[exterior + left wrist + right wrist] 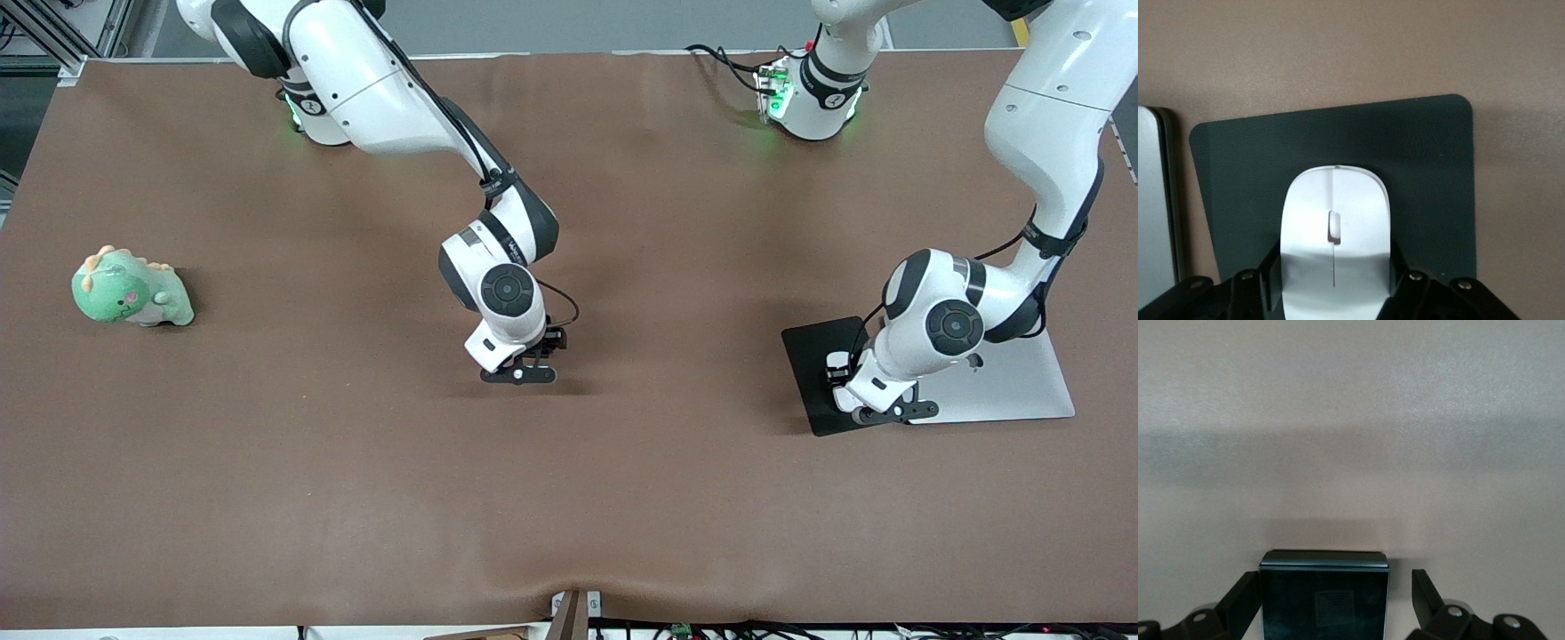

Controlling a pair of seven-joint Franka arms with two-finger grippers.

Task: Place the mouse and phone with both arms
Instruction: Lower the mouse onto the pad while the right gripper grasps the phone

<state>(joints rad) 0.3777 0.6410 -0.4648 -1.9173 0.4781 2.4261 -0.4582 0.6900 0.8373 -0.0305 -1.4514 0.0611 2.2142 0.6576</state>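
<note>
My fingertips are on both sides of the black phone and would catch it if I closed now, so it is time for my right gripper to close on the phone.
The white mouse (1335, 200) sits on the flat black pad (1431, 153) toward the left arm's end of the table. My left gripper (1335, 261) is shut on the mouse, one finger against each side. In the front view this gripper (892, 411) is low over the pad (805, 356) and hides part of the mouse. The black folded phone (1325, 600) lies on the brown table between the fingers of my right gripper (1335, 580). That gripper is open: one finger is at the phone's side and a gap shows at the other. It is low at the table's middle (520, 373).
A silver laptop (1005, 382) lies closed beside the black pad and shows at the edge of the left wrist view (1151, 213). A green dinosaur plush toy (132, 289) sits toward the right arm's end of the table.
</note>
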